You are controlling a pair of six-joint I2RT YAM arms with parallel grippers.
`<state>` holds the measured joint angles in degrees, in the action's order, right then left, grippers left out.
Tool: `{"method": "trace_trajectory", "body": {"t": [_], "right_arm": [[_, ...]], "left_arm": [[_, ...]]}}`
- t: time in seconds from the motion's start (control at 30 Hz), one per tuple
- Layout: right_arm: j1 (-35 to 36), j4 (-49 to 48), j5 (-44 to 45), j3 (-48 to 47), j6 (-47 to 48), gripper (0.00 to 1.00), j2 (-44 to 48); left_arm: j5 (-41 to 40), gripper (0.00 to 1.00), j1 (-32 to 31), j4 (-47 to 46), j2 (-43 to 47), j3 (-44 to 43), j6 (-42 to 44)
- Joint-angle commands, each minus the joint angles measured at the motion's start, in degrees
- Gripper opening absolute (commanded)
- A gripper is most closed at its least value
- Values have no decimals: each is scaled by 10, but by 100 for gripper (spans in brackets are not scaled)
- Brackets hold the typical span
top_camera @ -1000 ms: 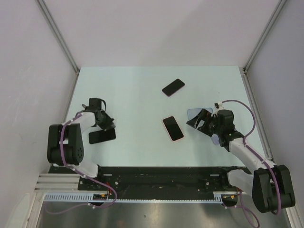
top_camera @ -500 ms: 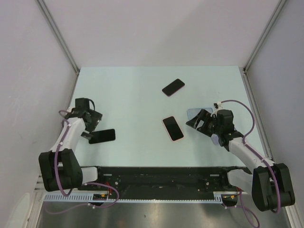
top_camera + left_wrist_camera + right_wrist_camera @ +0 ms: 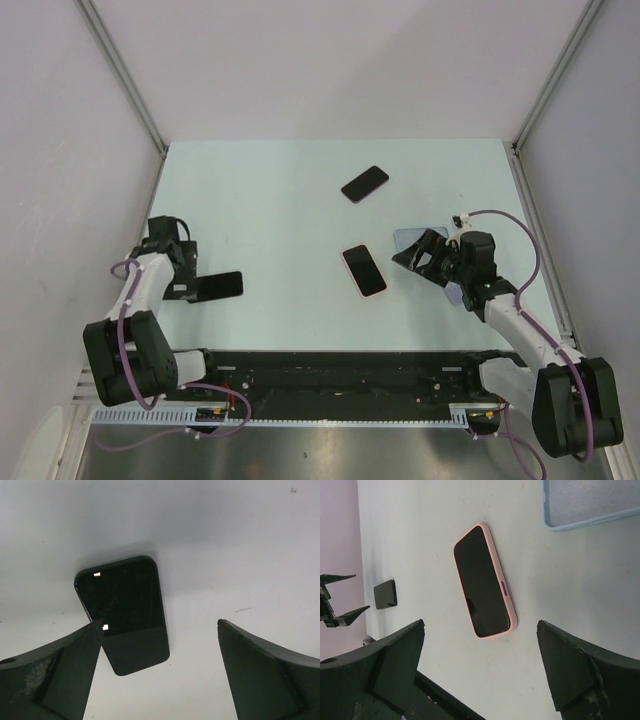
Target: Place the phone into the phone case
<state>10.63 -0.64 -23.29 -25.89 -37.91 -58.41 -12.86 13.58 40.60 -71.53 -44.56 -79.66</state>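
I need to grip the black phone by its long edges with my left gripper next. The phone's end then stays free to go into the phone case.
A bare black phone (image 3: 215, 286) lies flat at the table's left side. It lies just left of the centre of the left wrist view. My left gripper (image 3: 186, 281) stands open just left of it, and the phone's end reaches in by the left finger (image 3: 60, 670), untouched. The empty pale blue phone case (image 3: 405, 238) lies to the right, partly hidden by my right gripper (image 3: 412, 254). In the right wrist view the case (image 3: 585, 502) sits at the top right and the right gripper (image 3: 481, 623) is open and empty.
A phone in a pink case (image 3: 364, 270) lies screen up at the middle, just ahead of the right gripper's fingers. Another black phone (image 3: 365, 184) lies farther back. A pale blue piece (image 3: 455, 294) shows under the right arm. Grey walls close both sides.
My left gripper has opened and drawn back to the left, off the black phone, which stays on the table. The right arm has barely moved.
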Motion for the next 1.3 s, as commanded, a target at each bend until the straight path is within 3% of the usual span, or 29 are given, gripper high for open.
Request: {"method": "trace_trajectory", "body": {"t": [0.0,0.63,0.8,1.07,1.27], "right_arm": [[-3,4,7,-14,-3,98,19],[-4,19,9,-14,-10,98,33],[-6,13,13,-14,-27,98,35],[-18,5,58,-20,-82,97,23],[-93,35,115,-48,-106,96,-23]], "left_arm": [[-17,100,6,1,-18,18,-65],[-10,99,16,43,-180,-40,-54],[-16,90,16,95,-205,-70,-66],[9,75,16,94,-232,-88,-45],[15,64,16,89,-222,-98,17]]}}
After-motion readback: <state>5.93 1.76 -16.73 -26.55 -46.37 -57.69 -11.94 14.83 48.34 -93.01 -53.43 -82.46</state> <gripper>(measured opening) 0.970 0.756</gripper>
